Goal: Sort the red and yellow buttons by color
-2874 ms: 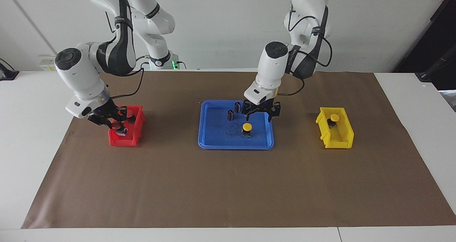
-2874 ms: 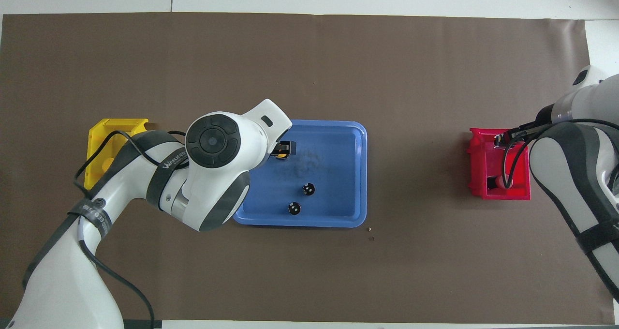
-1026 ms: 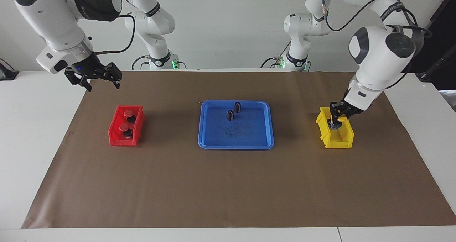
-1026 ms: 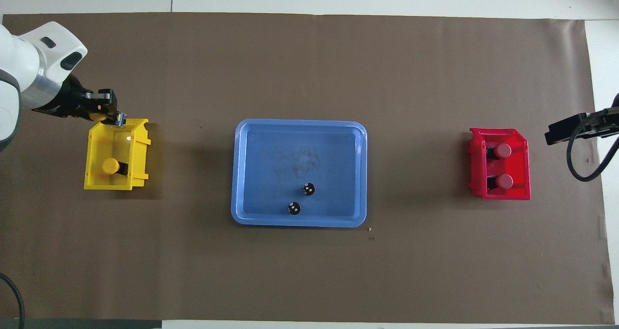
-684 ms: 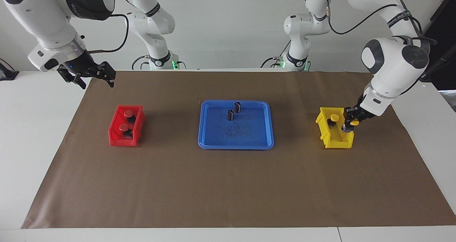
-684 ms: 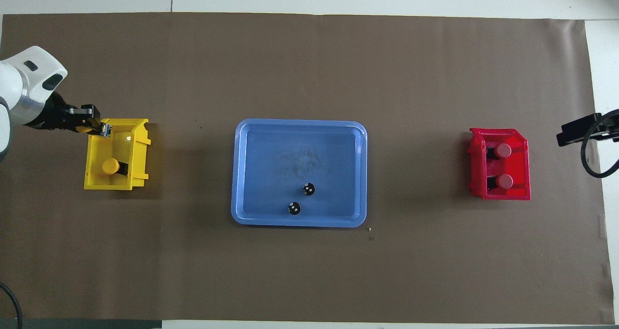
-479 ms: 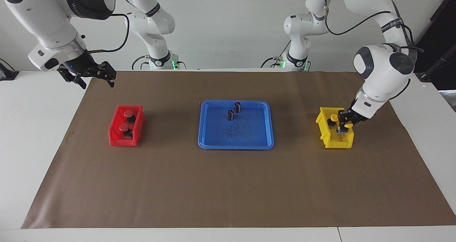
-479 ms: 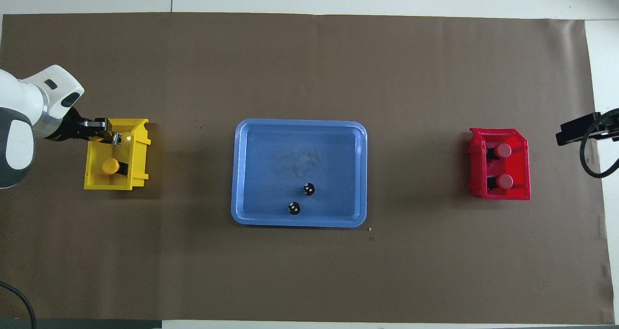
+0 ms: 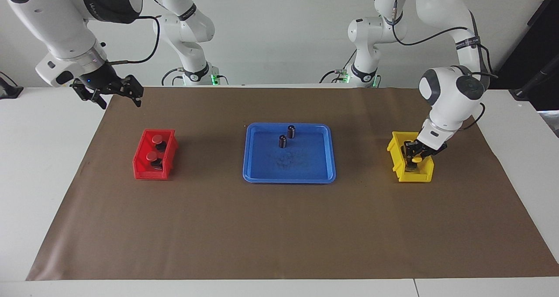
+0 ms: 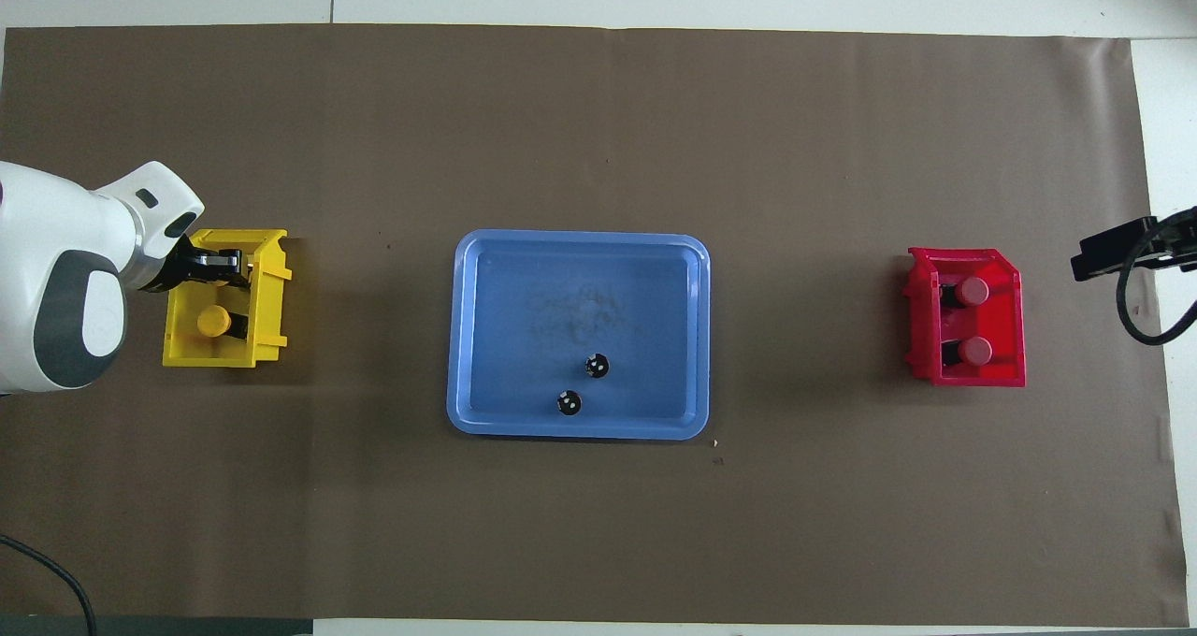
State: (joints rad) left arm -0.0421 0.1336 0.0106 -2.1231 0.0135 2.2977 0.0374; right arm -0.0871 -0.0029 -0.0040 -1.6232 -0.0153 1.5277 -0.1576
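My left gripper opens now, since its fingers reach inside the rim of the yellow bin [image 10: 271, 292], beside the bin's upper end.
My left gripper [image 9: 413, 158] reaches down into the yellow bin [image 9: 395, 153], shut on a yellow button [image 9: 417, 159] whose cap shows at its fingertips. In the overhead view the left gripper [image 10: 221, 267] covers that button, and another yellow button [image 10: 215, 321] lies in the yellow bin [image 10: 271, 292] nearer to the robots. Two red buttons [image 9: 156, 138] [image 9: 151, 156] lie in the red bin [image 9: 139, 169]. My right gripper [image 9: 121, 101] hangs open and holds nothing, over the mat's edge at the right arm's end of the table.
A blue tray [image 9: 305, 168] lies mid-table between the two bins. Two small dark cylinders [image 9: 291, 131] [image 9: 282, 141] stand in it, toward the robots. Brown mat covers the table.
My left gripper has carried the yellow button from above the yellow bin's rim down into the bin. The right gripper has stayed nearly still since half a second ago.
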